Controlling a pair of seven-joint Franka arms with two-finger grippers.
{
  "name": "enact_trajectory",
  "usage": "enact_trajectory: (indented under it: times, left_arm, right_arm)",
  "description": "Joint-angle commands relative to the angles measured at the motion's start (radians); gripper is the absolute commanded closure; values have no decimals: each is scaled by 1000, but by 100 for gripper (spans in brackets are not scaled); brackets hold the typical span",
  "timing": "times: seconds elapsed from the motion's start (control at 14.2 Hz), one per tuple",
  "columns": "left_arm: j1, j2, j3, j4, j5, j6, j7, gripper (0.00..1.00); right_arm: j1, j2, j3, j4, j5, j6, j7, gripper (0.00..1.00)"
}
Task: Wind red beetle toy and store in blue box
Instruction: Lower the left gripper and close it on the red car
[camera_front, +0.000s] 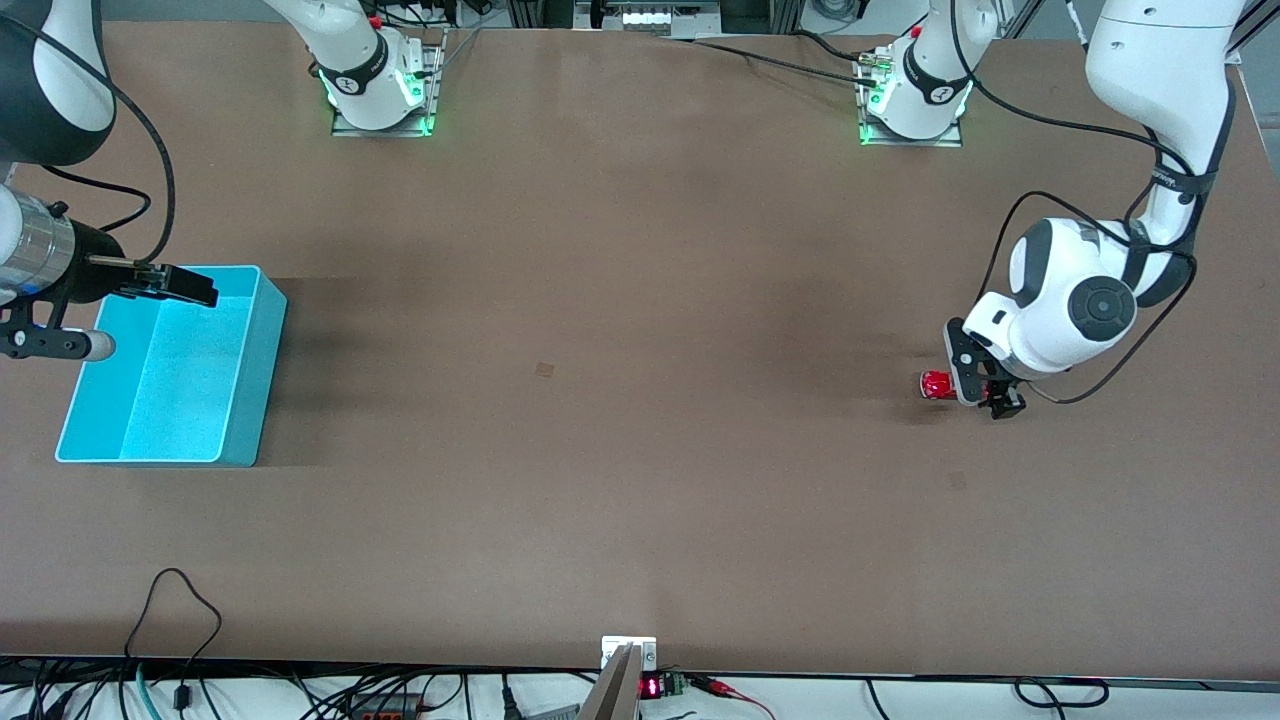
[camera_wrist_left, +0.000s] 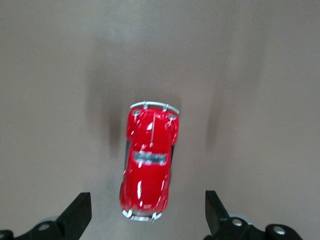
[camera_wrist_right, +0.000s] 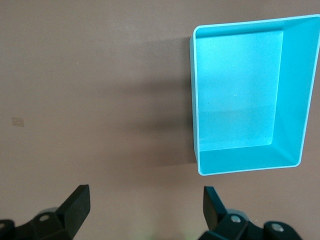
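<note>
Only the tail by the rear bumper (camera_wrist_left: 141, 216) is between my fingers, so it is too early to close. My left gripper first moves toward the rear window (camera_wrist_left: 150, 158), then closes on the toy.
The red beetle toy (camera_front: 936, 385) stands on the brown table at the left arm's end. In the left wrist view the red beetle toy (camera_wrist_left: 148, 162) shows from above, glossy, with silvery bumpers. My left gripper (camera_front: 985, 390) hangs low over it and is open. One end of the car lies between the left gripper's (camera_wrist_left: 146, 215) black fingers (camera_wrist_left: 75, 215), clear of both. The blue box (camera_front: 170, 370), a cyan bin, stands empty at the right arm's end. My right gripper (camera_front: 180, 284) is up over its farther rim, open and holding nothing. In the right wrist view the right gripper (camera_wrist_right: 145, 207) frames bare table beside the blue box (camera_wrist_right: 292, 90).
A small pale mark (camera_front: 543, 369) sits on the table top between the box and the toy. Cables (camera_front: 175, 620) trail along the table edge nearest the front camera. The arm bases (camera_front: 380, 85) stand along the farthest edge.
</note>
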Motion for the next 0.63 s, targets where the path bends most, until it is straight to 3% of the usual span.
enact_trajectory:
  times: [0.0, 0.07, 0.35, 0.42, 0.56]
  left_arm:
    - [-1, -10, -6, -43, 15, 61, 19, 1]
    - [-5, 6, -6, -36, 15, 67, 22, 9]
    - [-24, 18, -6, -20, 15, 63, 33, 71]
    - [-24, 18, -6, -19, 15, 61, 35, 79]
    - [-24, 18, -6, -19, 15, 61, 35, 82]
  right_arm:
    - [-6, -6, 5, 6, -9, -14, -12, 0]
    - [-5, -6, 5, 6, -9, -14, -12, 0]
    - [-6, -6, 5, 6, -9, -14, -14, 0]
    - [-5, -6, 5, 7, -9, -14, -14, 0]
    - [-6, -6, 5, 7, -9, -14, -14, 0]
